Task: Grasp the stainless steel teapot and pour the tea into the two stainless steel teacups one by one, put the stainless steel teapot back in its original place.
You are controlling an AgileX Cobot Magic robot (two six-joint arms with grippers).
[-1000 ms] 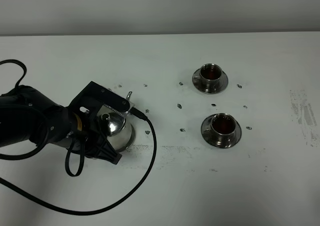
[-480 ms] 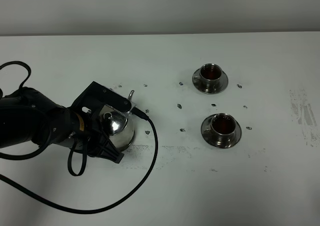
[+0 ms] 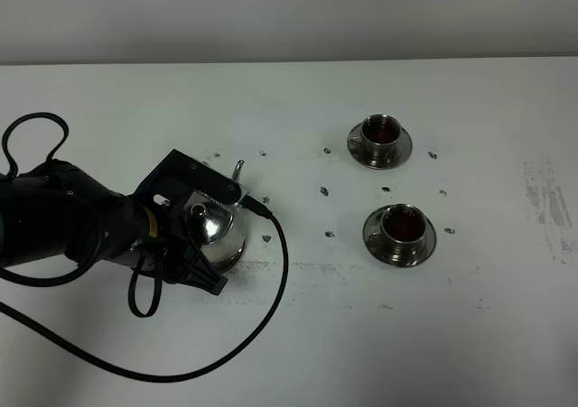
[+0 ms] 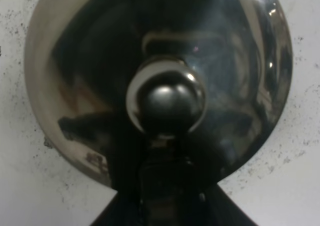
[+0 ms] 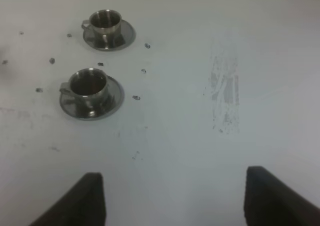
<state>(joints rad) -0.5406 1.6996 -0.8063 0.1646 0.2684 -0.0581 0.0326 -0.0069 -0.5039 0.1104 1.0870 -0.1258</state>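
Note:
My left gripper releases the teapot next, since the teapot's lower edge rests on the white tabletop beside the dark specks.
The stainless steel teapot (image 3: 217, 232) stands at the left of the table, its thin spout (image 3: 236, 169) pointing away. My left gripper (image 3: 193, 246) is shut on its handle side, and the arm covers that part of the pot. The left wrist view is filled by the knobbed lid (image 4: 166, 101) seen from above, with the left gripper (image 4: 161, 196) dark at the frame's edge. The original place is hidden under the pot. The two stainless steel teacups, far (image 3: 380, 134) (image 5: 105, 21) and near (image 3: 401, 226) (image 5: 89, 85), sit on saucers holding dark tea. My right gripper (image 5: 175, 201) is open above bare table.
A black cable (image 3: 271, 290) loops from the left wrist across the table in front of the teapot. Small dark specks (image 3: 323, 190) dot the white table between pot and cups. A grey scuffed patch (image 3: 546, 199) (image 5: 225, 93) lies at the right.
The left arm has shifted slightly, its cable loop at the far left moving right, further into view. The teapot has barely moved. Both cups are unchanged.

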